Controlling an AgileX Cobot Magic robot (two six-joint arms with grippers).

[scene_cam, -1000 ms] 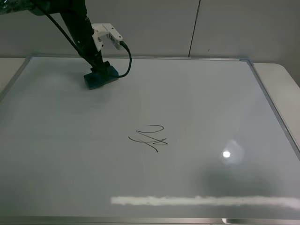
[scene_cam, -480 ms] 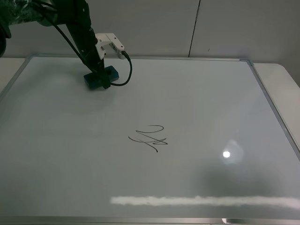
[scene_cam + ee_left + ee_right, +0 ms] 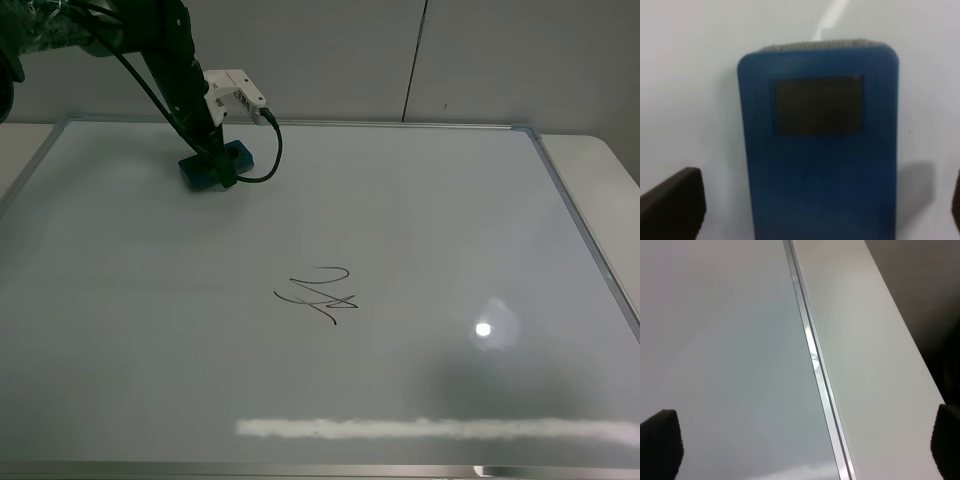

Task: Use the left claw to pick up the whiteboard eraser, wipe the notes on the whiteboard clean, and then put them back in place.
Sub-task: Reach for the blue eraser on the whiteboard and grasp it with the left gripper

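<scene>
My left gripper's fingers are at the eraser's long sides, the near one down at the whiteboard surface, so it is time to close now and catch the eraser.
The teal-blue whiteboard eraser [image 3: 196,172] lies flat at the far left of the whiteboard [image 3: 430,210]. The left claw [image 3: 218,166] stands right over it, jaws open. In the left wrist view the eraser [image 3: 820,150] fills the middle, one dark patch showing, with a dark fingertip [image 3: 672,205] on each side and a gap of white board between finger and eraser. The notes [image 3: 318,293], a thin black scribble, sit near the board's middle, well away from the eraser. The right gripper [image 3: 800,440] is open and empty over the whiteboard's silver frame [image 3: 812,350]; it is out of the exterior view.
The board's silver frame [image 3: 300,123] runs just behind the eraser. A white table surface [image 3: 600,165] shows beyond the board's right edge, also in the right wrist view [image 3: 860,340]. A grey wall [image 3: 420,60] stands behind. Light glare streaks lie near the front edge.
The left arm has come down slightly towards the eraser, its white camera module swinging in closer. The eraser and the notes have not moved.
</scene>
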